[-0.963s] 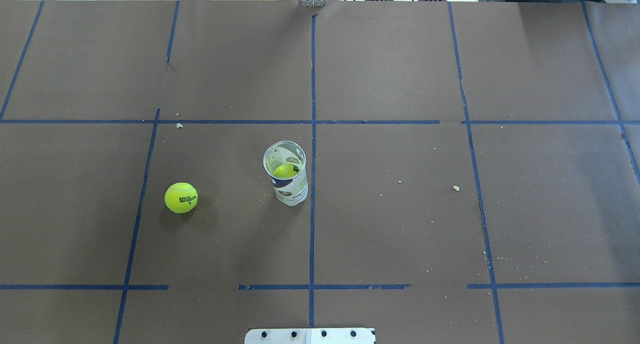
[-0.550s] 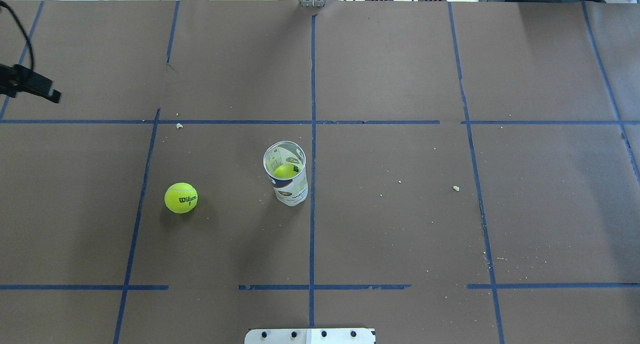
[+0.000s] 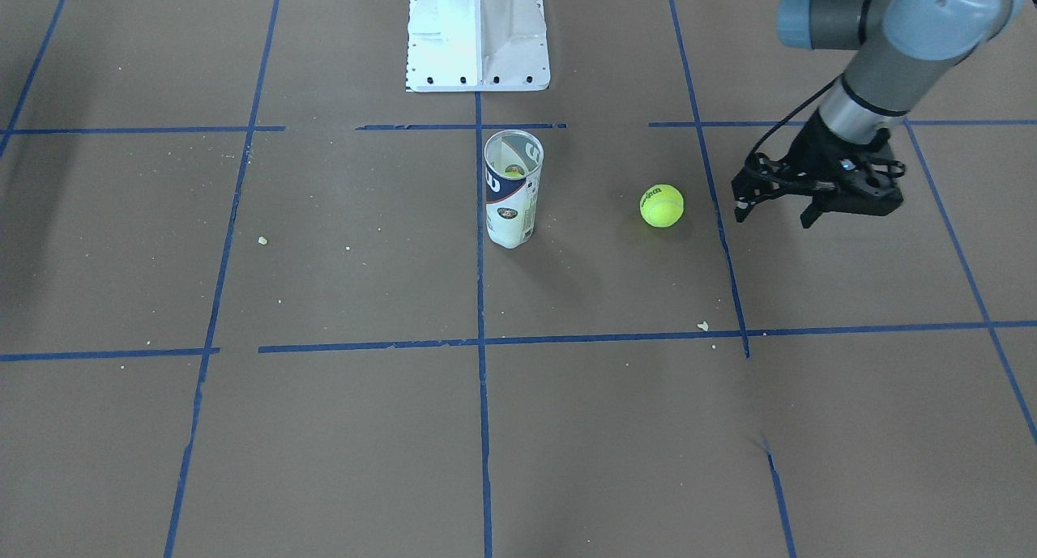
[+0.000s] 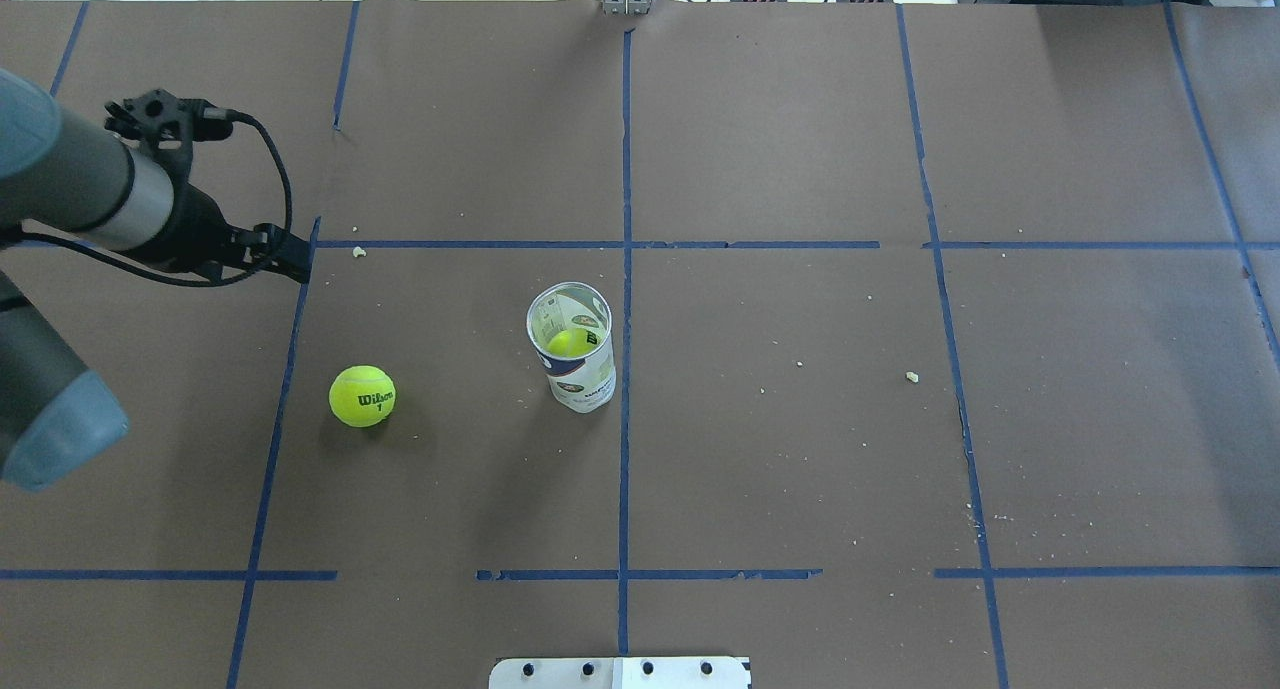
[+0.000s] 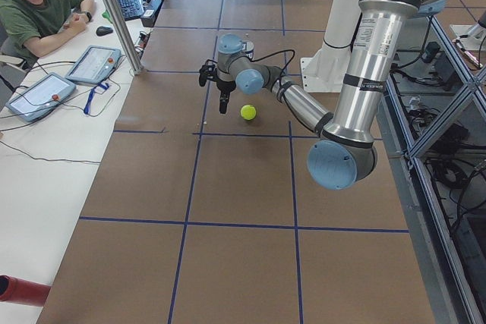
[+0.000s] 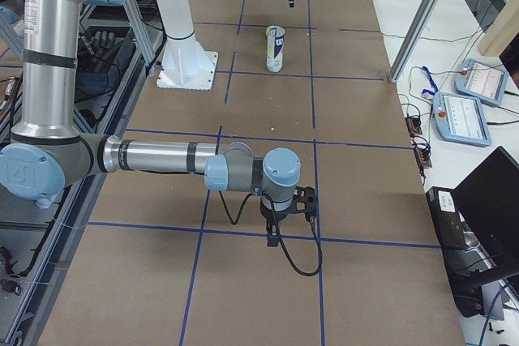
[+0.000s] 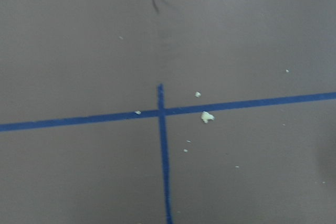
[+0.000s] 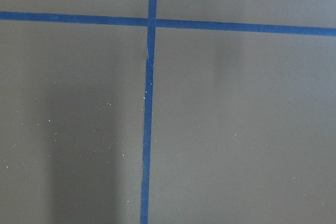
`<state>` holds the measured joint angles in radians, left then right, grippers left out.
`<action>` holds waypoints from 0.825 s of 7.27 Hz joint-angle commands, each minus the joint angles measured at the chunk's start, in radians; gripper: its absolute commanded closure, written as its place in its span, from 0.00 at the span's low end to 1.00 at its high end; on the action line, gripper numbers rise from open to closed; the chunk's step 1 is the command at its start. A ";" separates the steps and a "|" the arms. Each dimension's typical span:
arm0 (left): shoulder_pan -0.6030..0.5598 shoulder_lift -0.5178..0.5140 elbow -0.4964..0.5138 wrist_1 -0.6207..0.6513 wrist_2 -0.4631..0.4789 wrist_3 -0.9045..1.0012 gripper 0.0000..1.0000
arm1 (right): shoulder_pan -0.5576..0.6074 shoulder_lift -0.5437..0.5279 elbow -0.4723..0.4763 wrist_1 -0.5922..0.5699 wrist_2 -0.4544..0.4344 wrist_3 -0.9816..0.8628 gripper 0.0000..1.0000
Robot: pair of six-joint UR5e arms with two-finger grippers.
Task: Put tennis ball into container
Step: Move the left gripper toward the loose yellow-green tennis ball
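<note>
My left gripper needs to drop the tennis ball into the container (image 3: 512,187), so it needs to grab the ball next by its round fuzzy middle (image 3: 662,206).
The tennis ball (image 4: 362,396) (image 3: 662,206) (image 5: 248,111), bright yellow-green with dark lettering, lies on the brown table left of centre. The container (image 4: 570,347) (image 3: 512,187) (image 6: 276,48), a clear can with a white and navy label, stands upright near the centre line, with another yellow ball (image 4: 570,343) inside it. My left gripper (image 3: 774,216) (image 4: 285,259) (image 5: 213,95) hangs open and empty above the table, left of the loose ball and slightly beyond it. My right gripper (image 6: 284,216) shows only in the right side view, low over the table's right end, so I cannot tell its state.
The white pedestal base (image 3: 476,36) (image 4: 620,672) stands at the robot's edge. Blue tape lines (image 4: 625,369) grid the table, and small crumbs (image 4: 911,376) lie scattered. An operator (image 5: 38,5) sits with tablets (image 5: 93,64) across the table.
My left arm has come in from the overhead view's left edge and moved right toward the loose ball. The ball and the can have not moved.
</note>
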<state>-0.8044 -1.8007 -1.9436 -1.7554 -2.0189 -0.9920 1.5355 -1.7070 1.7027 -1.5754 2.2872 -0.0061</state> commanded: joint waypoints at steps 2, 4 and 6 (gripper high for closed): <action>0.198 0.003 -0.009 -0.059 0.180 -0.256 0.00 | 0.000 0.001 0.000 0.000 0.000 0.000 0.00; 0.243 0.004 0.000 -0.059 0.209 -0.292 0.00 | 0.000 0.000 0.000 0.000 0.000 0.000 0.00; 0.261 0.006 0.021 -0.058 0.230 -0.292 0.00 | 0.000 0.001 0.000 0.000 0.000 0.000 0.00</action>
<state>-0.5570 -1.7955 -1.9371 -1.8135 -1.8010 -1.2801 1.5355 -1.7068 1.7027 -1.5754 2.2872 -0.0061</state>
